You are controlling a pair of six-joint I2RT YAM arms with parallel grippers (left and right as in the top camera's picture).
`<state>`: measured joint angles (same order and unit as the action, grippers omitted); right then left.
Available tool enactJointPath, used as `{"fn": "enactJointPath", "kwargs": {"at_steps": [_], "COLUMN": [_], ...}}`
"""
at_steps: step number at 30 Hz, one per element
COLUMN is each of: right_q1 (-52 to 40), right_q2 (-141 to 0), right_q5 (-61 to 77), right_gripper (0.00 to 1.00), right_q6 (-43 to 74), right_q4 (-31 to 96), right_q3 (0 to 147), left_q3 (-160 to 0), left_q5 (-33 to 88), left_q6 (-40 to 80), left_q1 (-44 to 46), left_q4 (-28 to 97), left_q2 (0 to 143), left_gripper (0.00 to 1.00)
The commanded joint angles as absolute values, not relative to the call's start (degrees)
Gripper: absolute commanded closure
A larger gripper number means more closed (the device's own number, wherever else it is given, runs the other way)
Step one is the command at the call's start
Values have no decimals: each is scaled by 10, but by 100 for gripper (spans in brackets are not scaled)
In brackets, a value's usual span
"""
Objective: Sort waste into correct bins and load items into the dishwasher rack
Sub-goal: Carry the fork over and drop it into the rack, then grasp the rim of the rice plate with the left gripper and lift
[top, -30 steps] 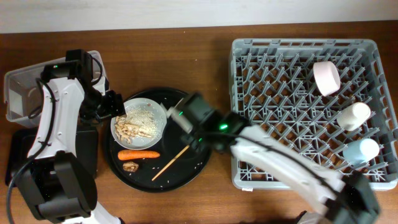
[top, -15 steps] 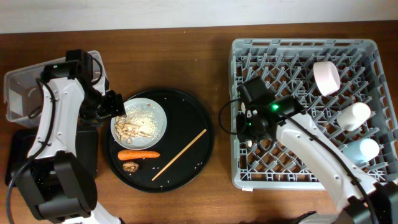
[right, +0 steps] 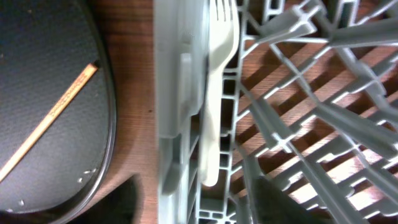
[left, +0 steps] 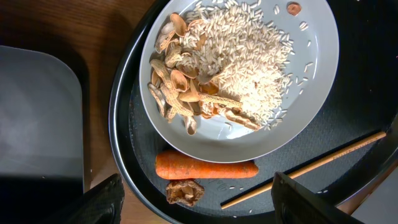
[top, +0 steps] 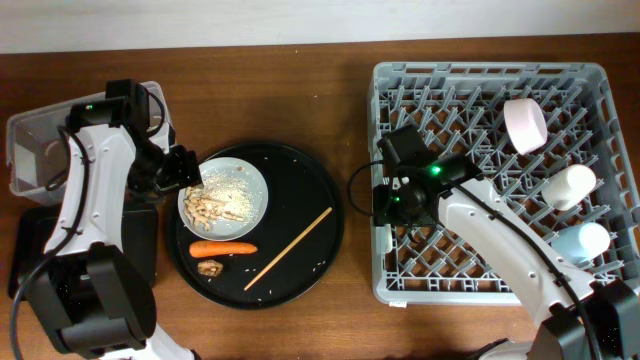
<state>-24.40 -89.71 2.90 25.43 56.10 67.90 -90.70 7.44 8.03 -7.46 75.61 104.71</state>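
My left gripper grabs the grey plate's rim on the side away from the peanut shells next, to tip waste out and rack (top: 490, 75) the plate edgewise.
A grey plate (top: 250, 180) of rice (left: 242, 56) and peanut shells (left: 180, 87) sits on the black round tray (top: 300, 275). A carrot (top: 223, 249), a brown scrap (top: 209, 268) and a wooden chopstick (top: 289, 248) lie beside it. My left gripper (top: 185, 168) hangs open at the plate's left edge, holding nothing. My right gripper (top: 392, 205) stands open over the left wall of the grey dishwasher rack (top: 490, 75). A white plastic fork (right: 214, 93) lies free just inside that wall (right: 177, 93), between the dark fingers (right: 273, 202).
In the rack lie a pink cup (top: 524, 125) and two pale cups (top: 569, 185) on the right side. A clear bin (top: 40, 150) and a black bin (top: 140, 240) stand left of the tray, close to my left arm.
My right arm swung from above the tray to the rack's left edge and its jaws opened there, leaving the fork in the rack. The left arm has not moved.
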Motion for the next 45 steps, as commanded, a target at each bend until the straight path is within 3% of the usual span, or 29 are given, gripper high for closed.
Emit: {"fn": "enactJointPath", "kwargs": {"at_steps": [1,7,12,19,25,34,43,45], "right_q1": [-243,-230,-125,16,38,38,38,38], "right_q2": [-898,-872,-837,-832,-833,-834,-834,-834], "right_q5": [48,-16,-18,-18,-18,-18,-18,-18], "right_gripper": [27,26,24,23,23,23,23,23], "right_q6": [241,228,227,179,165,165,165,165], "right_q4": [559,638,723,788,793,793,794,795], "right_q3": [676,759,845,845,845,845,845,845], "left_q3": [-909,-909,-908,-884,-881,-881,-854,-840], "left_q5": [75,77,76,18,17,19,1,2], "left_q6": [83,83,83,83,83,83,83,83], "left_q1": [-73,-46,57,175,197,198,198,198], "left_q4": [755,742,686,653,649,649,625,617], "left_q2": [1053,1053,1054,1102,1196,1221,1221,1221], "left_gripper": [25,25,25,25,26,45,46,57]}}
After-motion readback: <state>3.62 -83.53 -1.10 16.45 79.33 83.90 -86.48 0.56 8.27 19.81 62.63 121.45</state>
